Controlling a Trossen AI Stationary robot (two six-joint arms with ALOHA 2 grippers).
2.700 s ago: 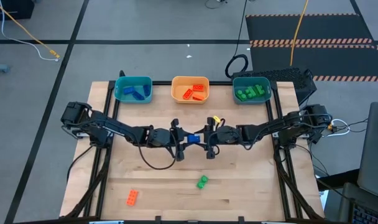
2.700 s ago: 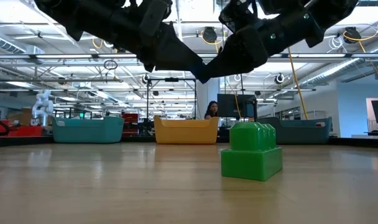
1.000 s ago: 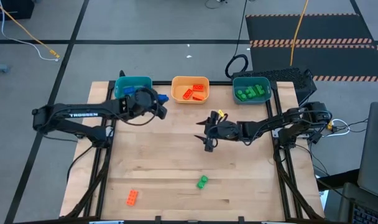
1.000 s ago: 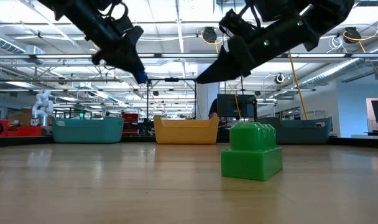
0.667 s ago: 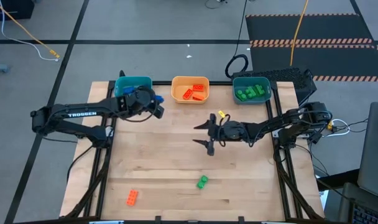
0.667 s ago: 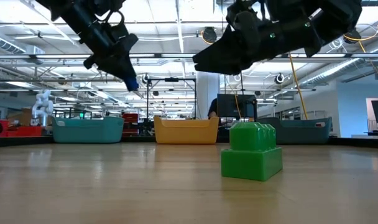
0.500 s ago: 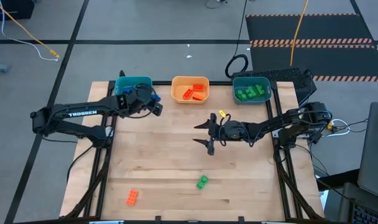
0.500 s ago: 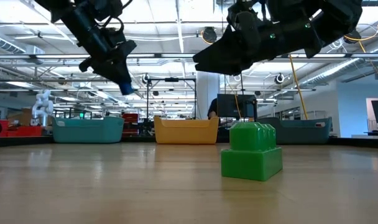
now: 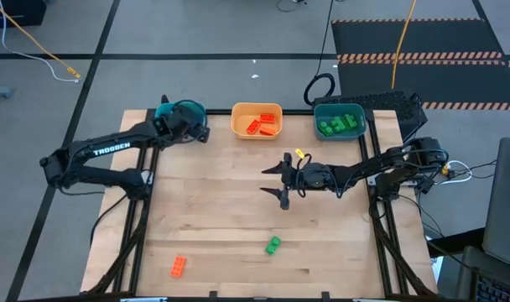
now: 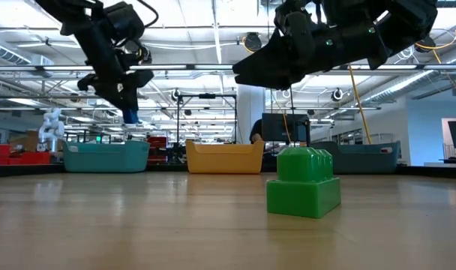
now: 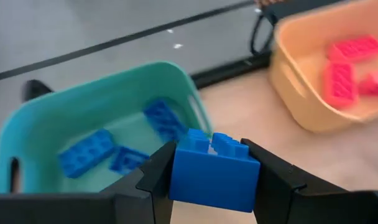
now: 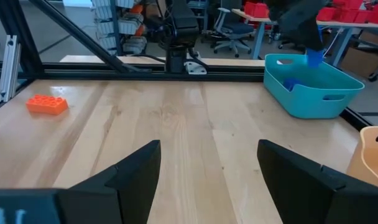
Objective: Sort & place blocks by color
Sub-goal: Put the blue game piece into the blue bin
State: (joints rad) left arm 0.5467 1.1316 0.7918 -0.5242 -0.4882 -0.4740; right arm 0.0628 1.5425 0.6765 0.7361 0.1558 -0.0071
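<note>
The blue block (image 11: 214, 177) is above the rim of the tray's near corner. I should move the block over the teal tray's interior (image 11: 102, 127) before my left gripper lets go of it.
My left gripper (image 9: 200, 132) hangs over the near right corner of the teal tray (image 9: 178, 110) and is shut on a blue block (image 11: 214, 171), also seen as the blue block (image 10: 130, 116) in the low view. Blue blocks (image 11: 92, 152) lie inside that tray. My right gripper (image 9: 276, 181) hovers open above the table's middle, touching nothing. A green block (image 9: 273, 245) and an orange-red block (image 9: 179, 267) rest flat on the near part of the table. My left gripper pinches the blue block by its two opposite side walls (image 11: 176, 177), one finger (image 11: 148, 183) on each side, studs showing between them. The fingers come from above, slanting toward the far right. The block is lifted clear, above the teal tray's rim.
The orange tray (image 9: 257, 120) holds red blocks (image 9: 262, 126). The dark green tray (image 9: 339, 120) holds green blocks (image 9: 337, 125). All three trays stand along the far edge. Bare wood (image 9: 213, 201) lies between the trays and the two loose blocks.
My left gripper has carried the blue block toward the table's far left, from near the gap between the teal and orange trays to over the teal tray's near right corner, tipping downward. My right gripper spread its fingers early on and has since kept still.
</note>
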